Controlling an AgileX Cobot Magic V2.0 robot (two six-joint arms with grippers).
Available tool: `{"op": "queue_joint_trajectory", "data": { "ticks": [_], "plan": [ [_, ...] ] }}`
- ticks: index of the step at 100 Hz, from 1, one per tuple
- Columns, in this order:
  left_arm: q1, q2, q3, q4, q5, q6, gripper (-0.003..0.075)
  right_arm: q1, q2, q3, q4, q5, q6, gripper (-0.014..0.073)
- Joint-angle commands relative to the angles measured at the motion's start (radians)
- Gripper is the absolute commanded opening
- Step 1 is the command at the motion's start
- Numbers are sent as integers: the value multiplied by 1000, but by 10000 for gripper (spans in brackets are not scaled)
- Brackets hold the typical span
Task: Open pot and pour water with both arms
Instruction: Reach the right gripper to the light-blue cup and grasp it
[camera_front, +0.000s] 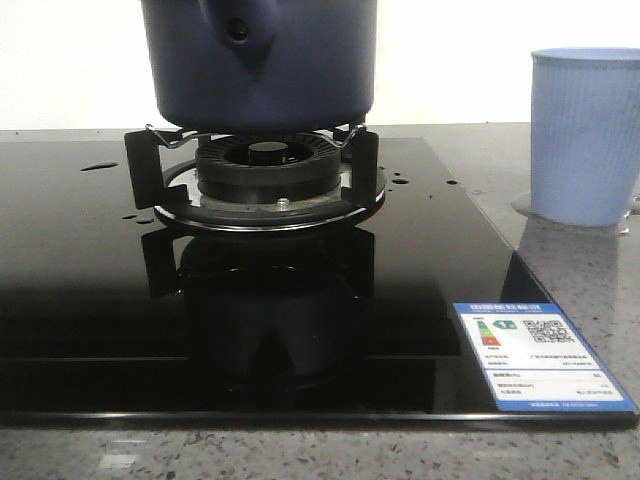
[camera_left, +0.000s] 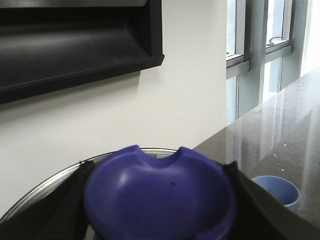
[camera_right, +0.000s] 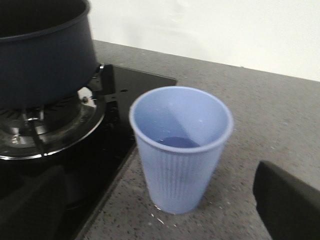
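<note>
Next, my right gripper grabs the open cup by its ribbed sides below the cup's rim and keeps it upright, since water shows inside.
The dark navy pot stands on the gas burner, its handle stub towards the front camera. In the right wrist view the pot has no lid on it. My left gripper is shut on the blue knob of a lid with a metal rim, held up in the air. My right gripper is open, its fingers still short of the pale blue ribbed cup, not touching it. Neither gripper shows in the front view.
The cup stands on the grey speckled counter, right of the black glass hob. Water drops lie on the glass. A label sits on the hob's front right corner. A dark range hood hangs on the wall.
</note>
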Motion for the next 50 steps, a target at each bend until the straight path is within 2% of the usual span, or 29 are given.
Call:
{"op": "queue_joint_trajectory", "data": {
  "ticks": [1, 14, 26, 50],
  "plan": [
    [1, -29, -13, -88, -15, -11, 282, 53, 54, -23, 0, -152, -28, 665],
    [1, -34, -6, -89, -11, -11, 282, 85, 145, -23, 23, -276, -28, 665],
    [1, -47, -6, -90, -11, -11, 282, 85, 225, -23, 136, -335, -28, 665],
    [1, -47, -6, -90, -6, -11, 282, 99, 377, -27, 148, -405, -12, 665]
  ]
}}
